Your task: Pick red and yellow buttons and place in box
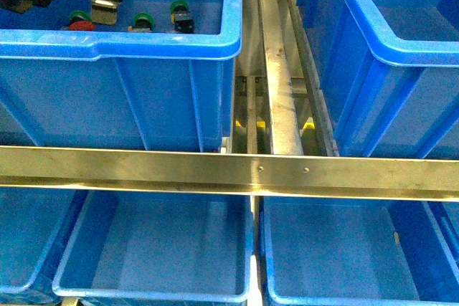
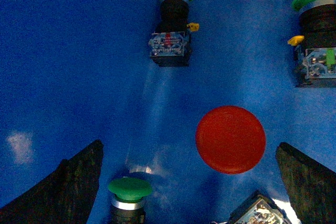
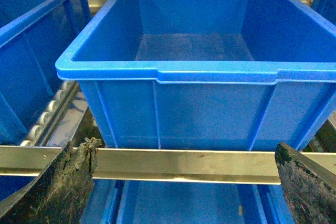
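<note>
My left gripper takes hold of the red button by its body, just beneath the round cap [image 2: 230, 139], next, to place it in the box.
A red button [image 2: 230, 139] stands cap-up on the floor of the blue bin [image 1: 165, 44] at the back left. In the front view the red button [image 1: 81, 25] lies just below my left gripper [image 1: 104, 1]. In the left wrist view my left gripper [image 2: 189, 182] hangs open above the bin floor, and the red cap sits between its dark fingers [image 2: 63, 192], nearer the other finger. No yellow button is in view. My right gripper [image 3: 178, 182] is open and holds nothing, facing an empty blue box [image 3: 210, 72] beyond a steel rail [image 3: 184, 163].
Green-capped switches [image 2: 175, 22] [image 2: 315, 35] [image 2: 128, 198] lie around the red one, and another switch body [image 2: 257, 211] lies close under it. A steel rail [image 1: 229, 170] crosses the front, with more blue bins [image 1: 158, 249] below. A second large bin [image 1: 373, 34] stands at the back right.
</note>
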Tool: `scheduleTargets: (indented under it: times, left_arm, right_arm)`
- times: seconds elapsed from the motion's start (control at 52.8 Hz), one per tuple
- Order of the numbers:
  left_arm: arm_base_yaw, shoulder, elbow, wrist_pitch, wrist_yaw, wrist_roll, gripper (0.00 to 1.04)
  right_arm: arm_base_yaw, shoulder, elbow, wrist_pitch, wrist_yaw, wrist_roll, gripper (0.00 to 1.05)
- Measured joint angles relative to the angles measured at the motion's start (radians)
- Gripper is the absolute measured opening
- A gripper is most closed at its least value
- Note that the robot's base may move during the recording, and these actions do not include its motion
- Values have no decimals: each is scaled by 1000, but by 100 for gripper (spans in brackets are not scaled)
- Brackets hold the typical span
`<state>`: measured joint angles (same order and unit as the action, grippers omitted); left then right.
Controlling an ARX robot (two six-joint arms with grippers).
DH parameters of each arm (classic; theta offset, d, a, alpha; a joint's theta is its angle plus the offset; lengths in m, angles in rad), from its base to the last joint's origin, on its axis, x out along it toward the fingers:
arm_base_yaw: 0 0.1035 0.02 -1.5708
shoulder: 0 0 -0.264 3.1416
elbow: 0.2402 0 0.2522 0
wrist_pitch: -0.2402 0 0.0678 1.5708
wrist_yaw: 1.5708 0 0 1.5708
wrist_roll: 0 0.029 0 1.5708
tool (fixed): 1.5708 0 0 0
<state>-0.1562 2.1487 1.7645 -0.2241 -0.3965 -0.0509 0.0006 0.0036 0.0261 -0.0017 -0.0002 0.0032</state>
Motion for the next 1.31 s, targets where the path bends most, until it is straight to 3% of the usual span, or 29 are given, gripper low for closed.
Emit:
scheduleTargets:
  times: [0.891,1.213,1.308]
  left_arm:
    - [-7,140,163,-94,0,-26,97]
    - [-9,179,159,-51,-18,-14,33]
    - [-4,158,117,-5,-9,-12,27]
  right_arm:
    - [0,0,0,0,0,0,99]
    - [0,0,0,0,0,0,99]
    - [0,0,0,0,0,0,99]
